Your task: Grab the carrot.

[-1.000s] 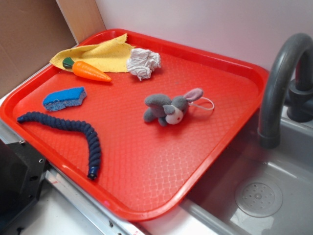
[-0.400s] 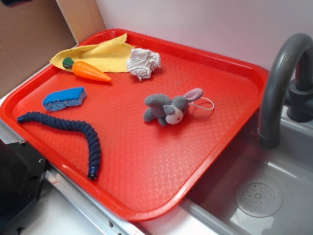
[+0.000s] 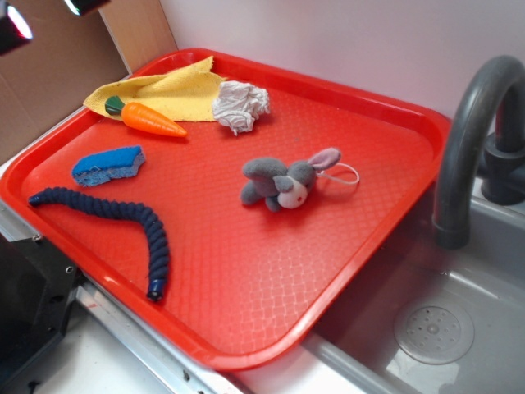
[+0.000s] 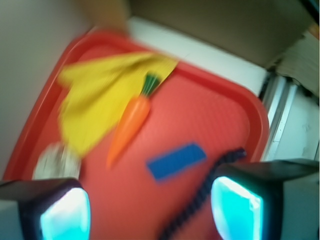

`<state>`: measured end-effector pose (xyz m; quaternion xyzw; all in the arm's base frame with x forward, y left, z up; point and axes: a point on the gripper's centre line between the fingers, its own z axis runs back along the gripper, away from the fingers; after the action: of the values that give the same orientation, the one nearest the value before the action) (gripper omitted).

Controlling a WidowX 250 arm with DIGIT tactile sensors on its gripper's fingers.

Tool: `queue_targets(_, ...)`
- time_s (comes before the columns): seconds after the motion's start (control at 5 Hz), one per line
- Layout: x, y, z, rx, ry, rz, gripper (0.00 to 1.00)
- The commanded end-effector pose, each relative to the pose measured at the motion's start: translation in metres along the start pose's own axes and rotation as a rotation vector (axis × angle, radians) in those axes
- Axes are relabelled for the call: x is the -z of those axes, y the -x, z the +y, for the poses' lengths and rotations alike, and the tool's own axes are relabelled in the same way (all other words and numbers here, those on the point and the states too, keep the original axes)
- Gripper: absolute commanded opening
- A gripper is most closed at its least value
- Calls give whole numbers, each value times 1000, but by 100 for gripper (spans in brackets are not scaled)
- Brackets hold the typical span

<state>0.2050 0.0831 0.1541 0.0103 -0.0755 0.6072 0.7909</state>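
Observation:
The long carrot tapers to a thin tip (image 3: 182,132). My gripper will grab the carrot next around its thick orange body (image 3: 143,117) for balance.
The carrot (image 3: 151,120) (image 4: 130,121) is orange with a dark green stub top. It lies at the far left of the red tray (image 3: 353,246), its green end against a yellow cloth (image 3: 168,93) (image 4: 100,102). In the exterior view only two dark tips of my gripper (image 3: 45,16) show at the top left corner, high above the tray. In the blurred wrist view my gripper (image 4: 150,212) stands open, its pale blue pads (image 4: 237,212) wide apart with nothing between them. The carrot lies well ahead of them.
A blue sponge (image 3: 108,164) (image 4: 176,160) and a dark blue braided rope (image 3: 123,217) lie near the tray's left front. A crumpled white paper (image 3: 240,104) and a grey plush bunny (image 3: 283,182) sit further right. A grey faucet (image 3: 467,131) and sink (image 3: 435,328) stand on the right.
My gripper has come into the exterior view at the top left corner. Nothing on the tray has moved.

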Motion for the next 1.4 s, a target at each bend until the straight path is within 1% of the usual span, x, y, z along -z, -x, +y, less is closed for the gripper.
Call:
queue_targets(0.0,40,-25,-2,-395,-74,-196,100)
queue_targets(0.2,65,-23,-4,-383,-91,-241,100)
queue_targets(0.4,85,-23,0,-373,-61,-214,100)
queue_targets(0.6,111,-23,-1,-346,-54,-215,100)
queue_targets(0.8,128,-19,-4,-309,-66,-238,100)
queue_targets(1.0,139,-16,-6,-285,-83,-235,100)
queue_targets(1.2,137,-11,-7,-289,-58,-229,0)
